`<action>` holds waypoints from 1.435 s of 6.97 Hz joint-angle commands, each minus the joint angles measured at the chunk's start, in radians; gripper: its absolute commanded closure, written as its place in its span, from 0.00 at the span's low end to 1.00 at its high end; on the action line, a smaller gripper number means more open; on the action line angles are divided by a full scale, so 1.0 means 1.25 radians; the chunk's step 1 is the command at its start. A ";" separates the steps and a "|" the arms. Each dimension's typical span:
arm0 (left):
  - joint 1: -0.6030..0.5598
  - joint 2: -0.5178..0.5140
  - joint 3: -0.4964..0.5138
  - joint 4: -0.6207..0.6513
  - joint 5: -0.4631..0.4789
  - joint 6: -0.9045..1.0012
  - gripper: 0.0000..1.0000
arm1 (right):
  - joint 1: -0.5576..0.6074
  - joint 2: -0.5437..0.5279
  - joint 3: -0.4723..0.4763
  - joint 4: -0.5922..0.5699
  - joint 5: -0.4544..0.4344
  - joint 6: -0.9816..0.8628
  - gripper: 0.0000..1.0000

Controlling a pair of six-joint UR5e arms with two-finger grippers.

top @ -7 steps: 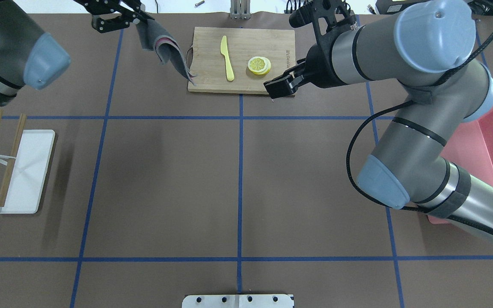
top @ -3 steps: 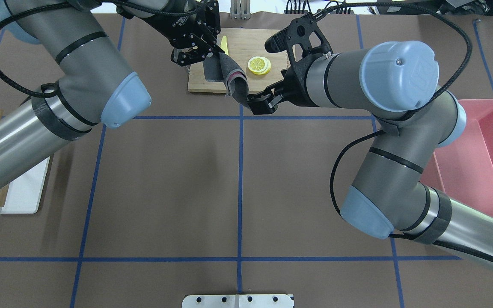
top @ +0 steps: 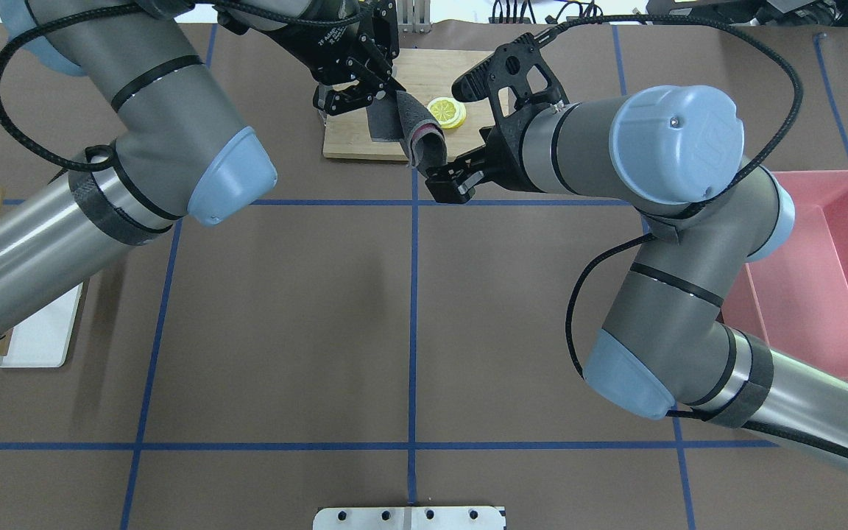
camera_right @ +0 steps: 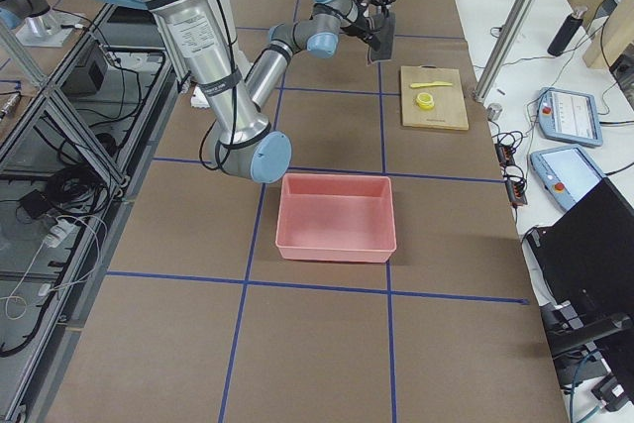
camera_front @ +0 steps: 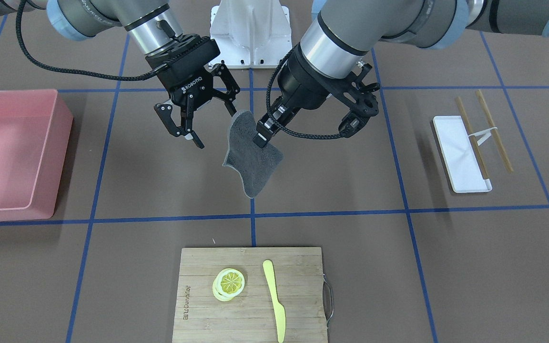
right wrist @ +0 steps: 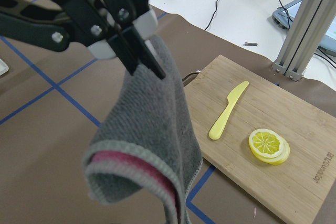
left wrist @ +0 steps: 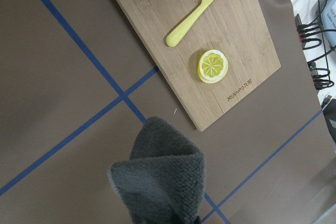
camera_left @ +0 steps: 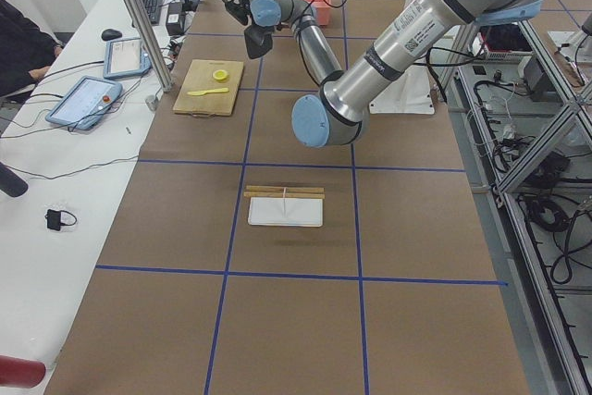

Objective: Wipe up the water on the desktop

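Note:
Next, my right gripper grabs the grey cloth by its free edge (camera_front: 240, 117) to get it ready for wiping the desktop.
The desktop (camera_front: 331, 181) is brown with blue tape lines; I see no water on it. My left gripper (camera_front: 259, 138) is shut on a grey cloth (camera_front: 250, 164) with a pink inner side and holds it hanging above the table's middle, on the robot's side of the cutting board. The cloth fills the bottom of the left wrist view (left wrist: 163, 177). My right gripper (camera_front: 210, 124) is open and empty, close beside the cloth's upper edge. The right wrist view shows the left gripper (right wrist: 139, 56) pinching the cloth (right wrist: 147, 140). Overhead, the left gripper (top: 392, 92) and right gripper (top: 447, 184) flank the cloth (top: 413, 129).
A bamboo cutting board (camera_front: 298, 271) with lemon slices (camera_front: 229, 283) and a yellow knife (camera_front: 274, 305) lies at the far side. A pink bin (camera_front: 60, 143) stands on the robot's right. A white tray (camera_front: 460, 152) with wooden sticks (camera_front: 493, 131) lies on its left.
My left arm has swung from the far left toward the centre, carrying the cloth. My right gripper has moved left and nearer the robot, up to the cloth.

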State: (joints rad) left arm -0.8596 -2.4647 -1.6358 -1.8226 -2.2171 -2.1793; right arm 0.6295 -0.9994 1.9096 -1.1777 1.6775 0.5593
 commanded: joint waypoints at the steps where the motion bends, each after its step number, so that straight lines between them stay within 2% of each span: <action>1: 0.000 -0.002 -0.003 0.000 -0.001 -0.005 1.00 | -0.007 -0.001 -0.001 0.001 -0.001 0.000 0.28; 4: 0.013 -0.006 -0.002 0.000 -0.001 -0.011 1.00 | -0.009 -0.001 -0.001 0.003 -0.001 0.003 0.56; 6: 0.029 -0.013 -0.002 0.000 0.000 -0.015 1.00 | -0.009 0.001 -0.001 0.005 -0.001 0.008 0.57; 8: 0.034 -0.020 -0.001 0.000 0.000 -0.024 1.00 | -0.009 -0.001 -0.001 0.006 -0.001 0.012 0.69; 9: 0.034 -0.022 0.002 0.000 0.000 -0.024 1.00 | -0.009 -0.002 -0.001 0.006 -0.001 0.013 0.91; 10: 0.034 -0.022 0.005 0.000 0.000 -0.022 1.00 | -0.009 -0.003 -0.001 0.006 -0.001 0.012 0.93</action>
State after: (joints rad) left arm -0.8184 -2.4912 -1.6334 -1.8223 -2.2166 -2.2080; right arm 0.6182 -1.0015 1.9082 -1.1706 1.6766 0.5740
